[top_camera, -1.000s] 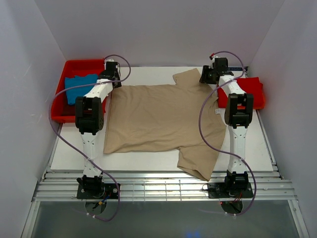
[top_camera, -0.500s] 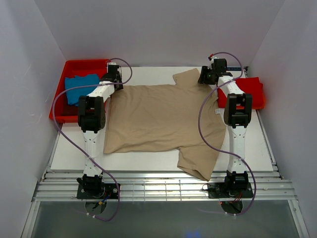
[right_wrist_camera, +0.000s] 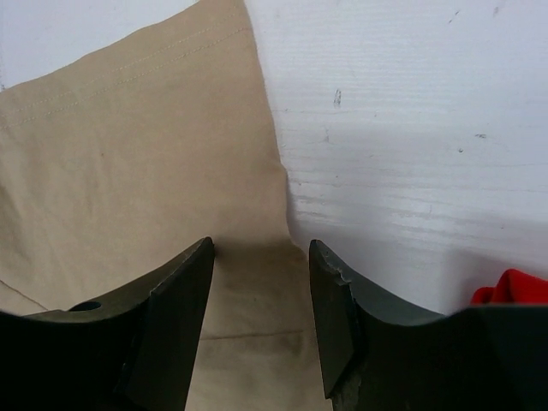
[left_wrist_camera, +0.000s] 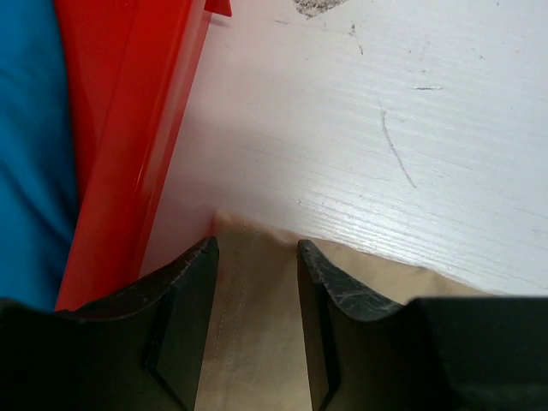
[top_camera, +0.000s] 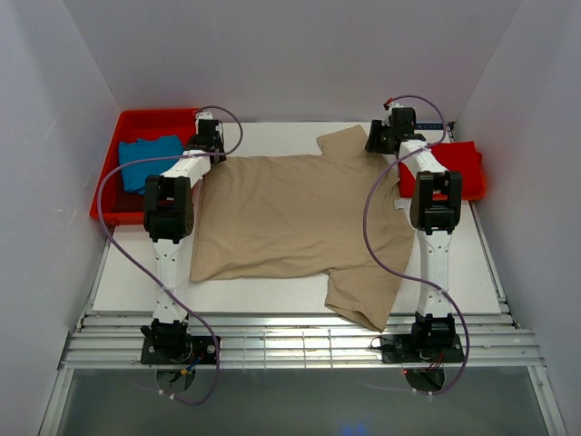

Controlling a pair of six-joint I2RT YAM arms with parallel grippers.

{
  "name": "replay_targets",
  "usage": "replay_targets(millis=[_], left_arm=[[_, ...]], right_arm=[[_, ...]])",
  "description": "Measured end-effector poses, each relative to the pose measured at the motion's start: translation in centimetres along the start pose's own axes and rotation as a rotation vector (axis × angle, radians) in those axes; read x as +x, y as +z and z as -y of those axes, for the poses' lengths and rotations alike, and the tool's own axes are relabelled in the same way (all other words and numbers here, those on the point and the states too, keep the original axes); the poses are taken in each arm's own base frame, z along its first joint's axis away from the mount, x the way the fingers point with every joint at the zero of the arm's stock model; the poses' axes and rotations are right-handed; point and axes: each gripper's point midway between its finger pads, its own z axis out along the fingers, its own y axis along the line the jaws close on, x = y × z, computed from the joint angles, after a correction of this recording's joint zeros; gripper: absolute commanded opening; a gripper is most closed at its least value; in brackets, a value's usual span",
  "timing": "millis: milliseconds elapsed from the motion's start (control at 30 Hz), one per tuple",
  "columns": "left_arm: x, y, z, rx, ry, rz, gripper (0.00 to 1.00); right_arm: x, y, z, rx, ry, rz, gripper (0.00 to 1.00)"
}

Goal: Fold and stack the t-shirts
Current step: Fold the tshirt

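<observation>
Next, my left gripper takes the tan-beige t-shirt by its far hemmed corner [top_camera: 218, 161] [left_wrist_camera: 251, 251] beside the red tray to fold the t-shirt's far side over.
The tan-beige t-shirt [top_camera: 300, 213] lies spread flat on the white table, one sleeve pointing to the far side and one hanging over the near edge. My left gripper [top_camera: 211, 150] is open at the shirt's far left corner; the left wrist view shows the hemmed corner [left_wrist_camera: 253, 282] between the open fingers. My right gripper [top_camera: 379, 143] is open at the far right edge by the sleeve; the right wrist view shows tan cloth [right_wrist_camera: 257, 308] between its fingers. The blue t-shirt [top_camera: 145, 159] lies in the red tray. The red t-shirt [top_camera: 454, 168] lies at the right.
The red plastic tray [top_camera: 118, 211] stands at the far left of the table, its wall [left_wrist_camera: 141, 154] close to my left gripper. White enclosure walls stand on three sides. Bare white table [top_camera: 281, 134] shows beyond the shirt's far edge.
My left gripper has moved a little right and toward the shirt's far left corner. The right gripper has barely shifted. The shirt has not moved.
</observation>
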Motion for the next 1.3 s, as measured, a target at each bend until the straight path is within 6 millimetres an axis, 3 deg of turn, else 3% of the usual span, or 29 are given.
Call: replay_targets(millis=[333,533,700,833,1300], left_arm=[[-0.6,0.1,0.0,-0.003,-0.008,0.026,0.53],[0.2,0.7,0.1,-0.005,-0.004,0.015,0.53],[0.2,0.7,0.0,-0.011,-0.004,0.014,0.53],[0.2,0.7,0.0,-0.012,-0.004,0.014,0.53],[0.2,0.7,-0.5,-0.041,-0.027,0.019,0.49]], right_arm=[[-1.9,0.2,1.2,0.072,-0.007,0.077,0.57],[-3.6,0.2,0.9,0.064,0.0,0.12,0.57],[-2.9,1.0,0.6,0.042,0.019,0.115,0.57],[-1.2,2.2,0.7,0.037,0.034,0.088,0.57],[-1.6,2.8,-0.5,-0.02,0.06,0.106,0.54]])
